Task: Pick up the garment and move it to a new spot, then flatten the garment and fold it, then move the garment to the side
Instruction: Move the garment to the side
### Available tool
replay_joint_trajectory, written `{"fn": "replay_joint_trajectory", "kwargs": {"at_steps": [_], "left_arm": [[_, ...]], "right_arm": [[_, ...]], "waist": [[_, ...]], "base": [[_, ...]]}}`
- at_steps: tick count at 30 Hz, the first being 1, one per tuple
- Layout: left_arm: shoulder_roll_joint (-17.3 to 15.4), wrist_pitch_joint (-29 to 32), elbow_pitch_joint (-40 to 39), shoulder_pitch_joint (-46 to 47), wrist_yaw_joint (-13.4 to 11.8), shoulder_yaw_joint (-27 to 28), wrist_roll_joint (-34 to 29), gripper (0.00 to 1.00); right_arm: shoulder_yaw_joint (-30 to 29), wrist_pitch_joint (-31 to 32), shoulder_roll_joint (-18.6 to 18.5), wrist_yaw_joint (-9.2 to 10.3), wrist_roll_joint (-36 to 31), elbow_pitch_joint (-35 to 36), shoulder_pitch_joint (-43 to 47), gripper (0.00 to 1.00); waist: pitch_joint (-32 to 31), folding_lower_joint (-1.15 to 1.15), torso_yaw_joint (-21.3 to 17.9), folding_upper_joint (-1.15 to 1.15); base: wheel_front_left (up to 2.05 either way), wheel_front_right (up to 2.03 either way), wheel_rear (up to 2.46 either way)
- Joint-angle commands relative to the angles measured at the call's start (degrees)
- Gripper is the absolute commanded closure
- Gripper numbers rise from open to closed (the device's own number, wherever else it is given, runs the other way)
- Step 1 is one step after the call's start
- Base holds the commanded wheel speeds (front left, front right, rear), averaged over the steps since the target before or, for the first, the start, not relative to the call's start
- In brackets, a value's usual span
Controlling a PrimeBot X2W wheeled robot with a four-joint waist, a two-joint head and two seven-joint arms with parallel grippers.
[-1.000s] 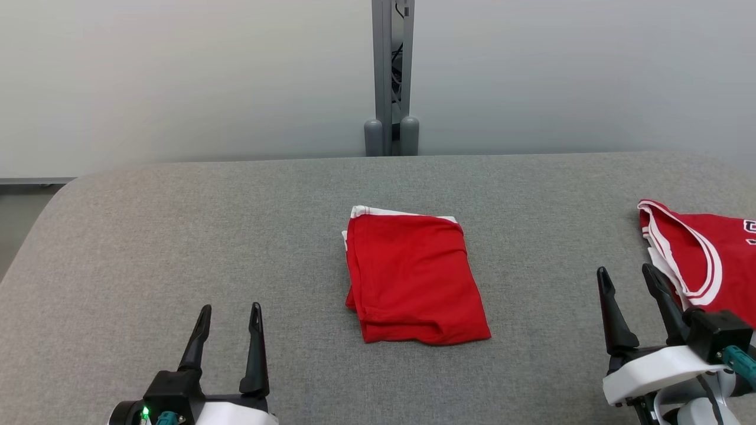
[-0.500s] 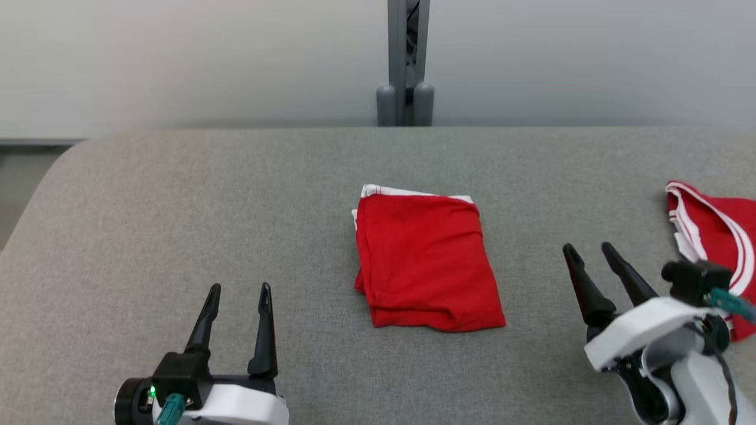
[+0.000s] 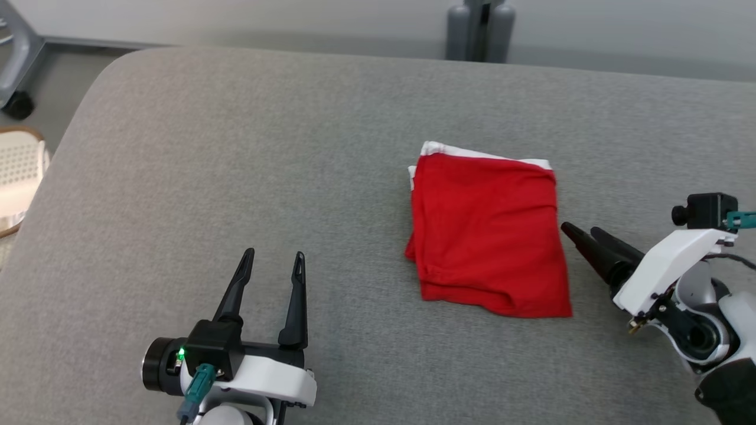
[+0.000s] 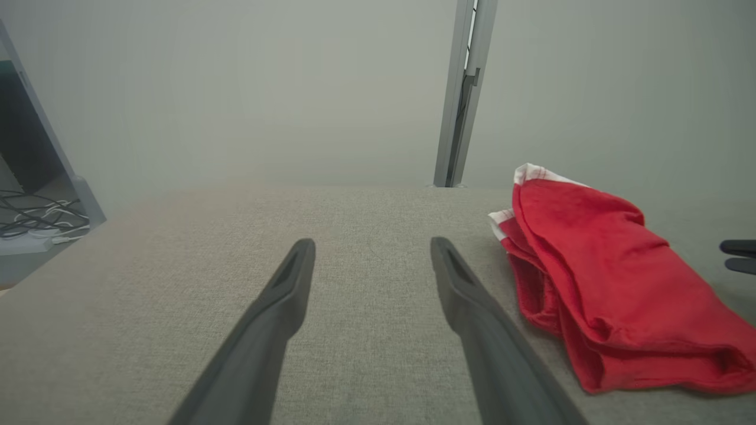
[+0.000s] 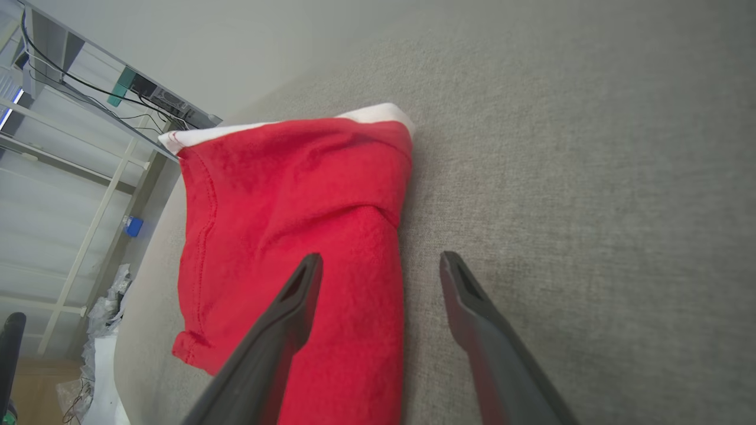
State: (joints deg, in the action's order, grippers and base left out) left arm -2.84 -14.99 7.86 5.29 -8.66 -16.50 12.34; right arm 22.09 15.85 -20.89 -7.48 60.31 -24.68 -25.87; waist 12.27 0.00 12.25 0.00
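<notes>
My right gripper should next grab the garment by its thick folded side edge (image 3: 561, 244), which stands up from the table while the broad red panel (image 3: 482, 234) lies flat.
A folded red garment (image 3: 487, 227) with a white trim strip at its far edge lies on the grey padded table (image 3: 266, 147). In the right wrist view the garment (image 5: 295, 206) sits under and left of the fingers. My right gripper (image 3: 582, 233) is open, turned on its side, its tips just off the garment's right edge and pointing at it. My left gripper (image 3: 271, 260) stands open over bare table, well to the left of the garment (image 4: 596, 271), with nothing between its fingers.
A grey post (image 3: 481, 29) rises behind the table's far edge. Off the table's left side stand a pale perforated basket (image 3: 18, 171) and a frame leg with a caster (image 3: 18, 100). A shelving rack with cables (image 5: 88, 118) shows in the right wrist view.
The head camera has tilted down and turned left, so the second red jersey has left the picture. My right gripper has swung inward and rolled onto its side next to the garment's right edge.
</notes>
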Motion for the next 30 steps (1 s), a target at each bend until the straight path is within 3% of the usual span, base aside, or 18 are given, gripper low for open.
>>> {"fn": "replay_joint_trajectory", "kwargs": {"at_steps": [1,9,22,23,25,30], "left_arm": [[-0.2,-0.2,-0.1,1.4,-0.4,-0.4,0.3,0.0],[-0.2,-0.2,-0.1,2.3,-2.2,-2.0,0.3,0.0],[-0.2,-0.2,-0.7,2.9,-3.1,-4.1,1.2,0.0],[-0.2,-0.2,-0.7,2.9,-3.1,-4.2,1.2,0.0],[-0.2,-0.2,-0.7,3.0,-3.2,-4.3,1.3,0.0],[-0.1,-0.2,-0.7,3.3,-3.3,-4.1,1.1,0.0]], "right_arm": [[0.3,0.7,-1.1,-0.04,1.4,-1.0,-1.5,0.0],[3.0,3.0,-2.5,-0.04,6.7,-5.4,-5.4,0.0],[8.3,5.3,-0.2,-0.04,11.2,-9.8,-9.3,0.0],[8.8,5.5,-0.2,-0.04,11.3,-9.9,-9.3,0.18],[10.0,5.1,-0.7,-0.03,10.8,-9.6,-9.7,1.0],[12.1,0.9,-2.4,-0.02,9.3,-8.2,-10.8,1.0]], "waist": [[2.3,0.0,2.7,0.0],[4.5,0.0,6.6,0.0],[6.4,0.0,9.5,0.0],[6.4,0.0,9.6,0.0],[6.4,0.0,9.6,0.0],[6.1,0.0,8.8,0.0]], "base": [[0.0,0.0,0.0],[0.0,0.0,0.0],[0.0,0.0,0.0],[0.0,0.0,0.0],[0.0,0.0,0.0],[0.0,0.0,0.0]]}}
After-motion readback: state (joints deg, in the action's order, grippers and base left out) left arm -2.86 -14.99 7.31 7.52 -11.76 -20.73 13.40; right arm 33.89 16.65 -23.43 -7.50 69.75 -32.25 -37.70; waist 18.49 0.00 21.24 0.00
